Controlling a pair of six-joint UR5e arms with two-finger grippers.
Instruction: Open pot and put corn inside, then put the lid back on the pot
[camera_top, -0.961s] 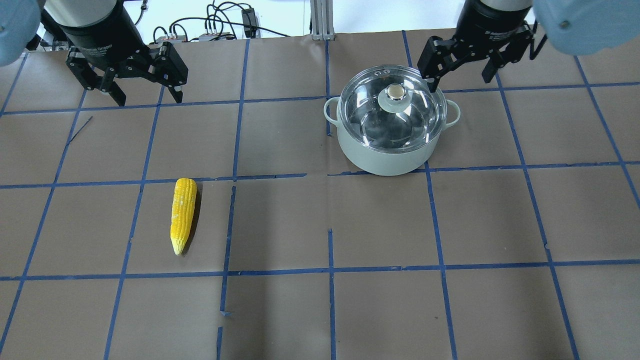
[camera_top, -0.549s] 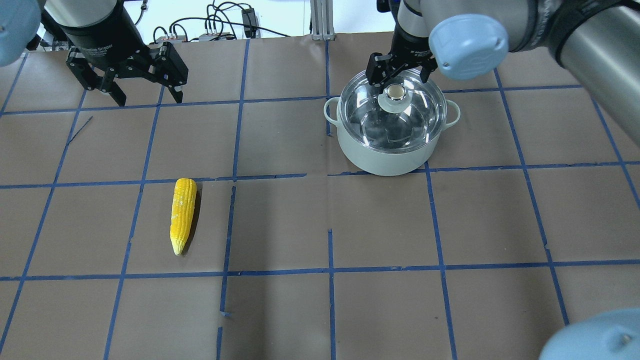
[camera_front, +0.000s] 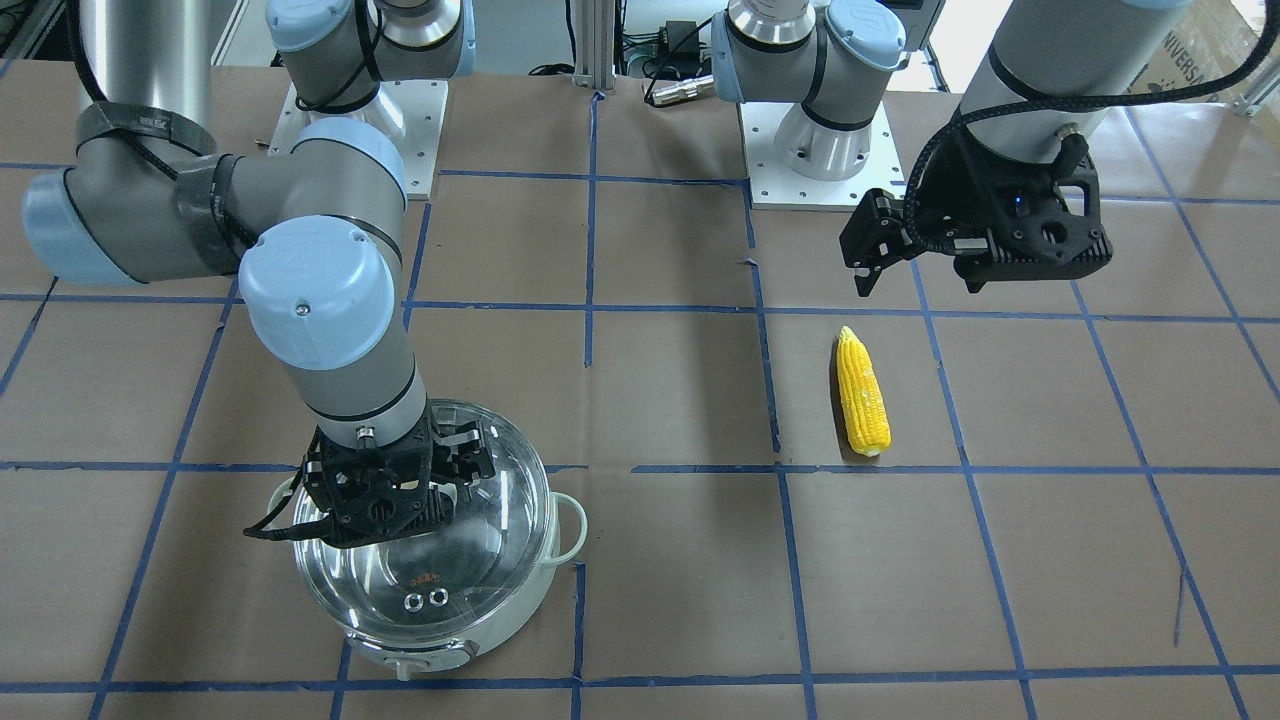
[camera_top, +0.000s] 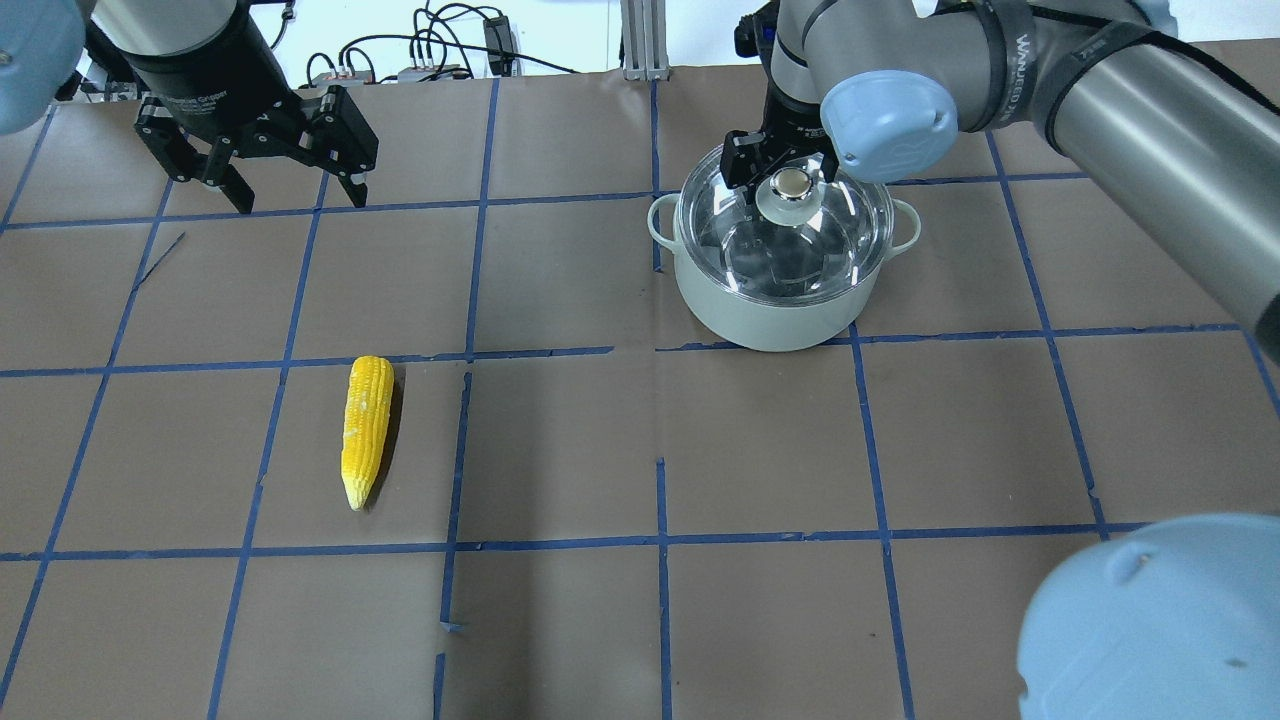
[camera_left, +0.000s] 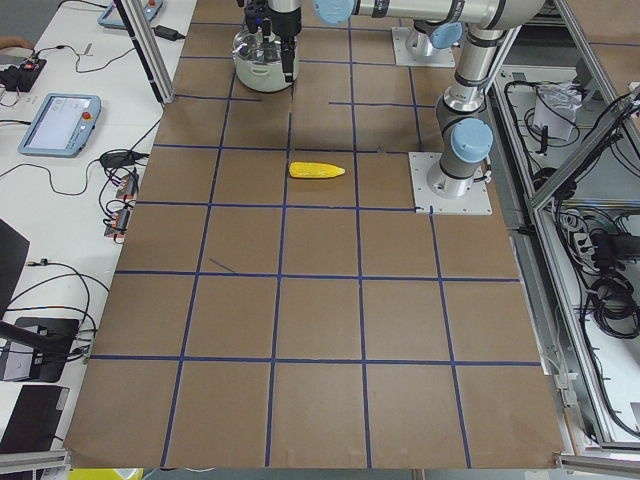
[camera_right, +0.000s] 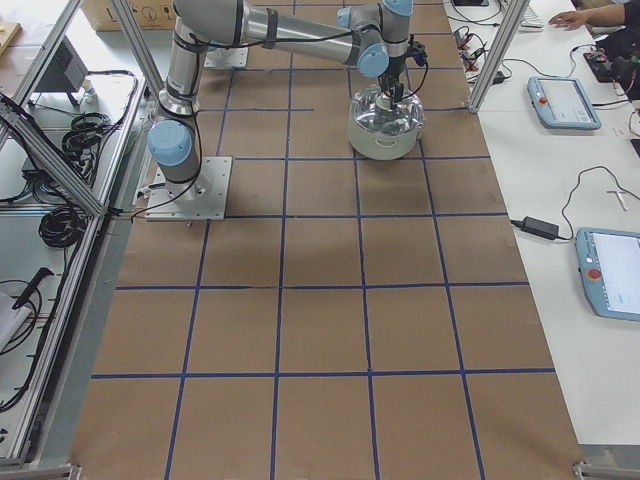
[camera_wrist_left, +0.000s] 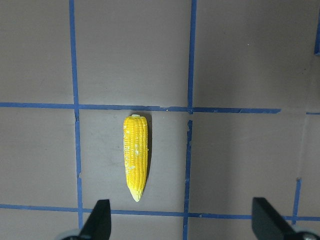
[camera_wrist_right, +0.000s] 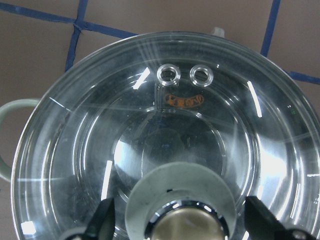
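The glass lid is far wider than my right gripper's open fingers, so I should next grab its narrow knob (camera_wrist_right: 187, 222).
The pale mint pot (camera_top: 770, 312) stands at the back right of the table, and the clear glass lid (camera_top: 800, 245) sits closed on it. My right gripper (camera_top: 785, 168) is open, with one finger on each side of the lid's knob (camera_top: 790, 183). The right wrist view shows the knob (camera_wrist_right: 182, 222) between the fingertips (camera_wrist_right: 103, 220), with gaps on both sides. The yellow corn (camera_top: 365, 430) lies on the table at the left. My left gripper (camera_top: 292, 188) hangs open and empty above the back left, well behind the corn (camera_wrist_left: 136, 157).
Brown paper with a blue tape grid covers the table (camera_top: 660, 450). The right arm's elbow joint (camera_top: 1150, 620) looms at the overhead view's lower right. Cables and boxes (camera_top: 430, 55) lie past the back edge. Both arm bases (camera_front: 820, 150) stand on the table.
My right arm has swung in from the back right to above the pot. Its open gripper has come down around the lid's knob. The left arm, corn and pot have not moved.
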